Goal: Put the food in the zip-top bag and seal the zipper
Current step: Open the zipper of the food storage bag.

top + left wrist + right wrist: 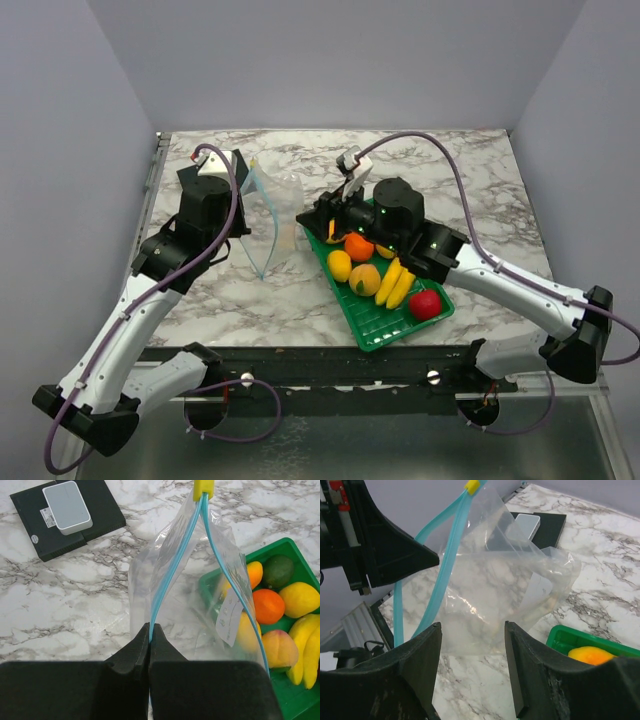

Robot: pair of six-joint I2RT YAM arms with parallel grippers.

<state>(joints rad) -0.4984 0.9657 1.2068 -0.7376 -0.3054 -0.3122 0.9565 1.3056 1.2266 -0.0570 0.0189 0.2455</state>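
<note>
The bag's opening needs to be spread open for food, so my right gripper will next take hold of the bag's free light blue zipper edge nearest the tray.
The clear zip-top bag hangs upright left of the tray, and nothing shows inside it. My left gripper is shut on its light blue zipper, which gapes open up to a yellow slider. My right gripper is open and holds nothing, high over the table and facing the bag from close by. The food lies in the green tray: an orange, a yellow fruit, a peach-coloured piece, bananas and a red apple.
A black box with a white device on it lies on the marble table beyond the bag. The right arm's wrist stands close to the bag's other side. Grey walls close in the table.
</note>
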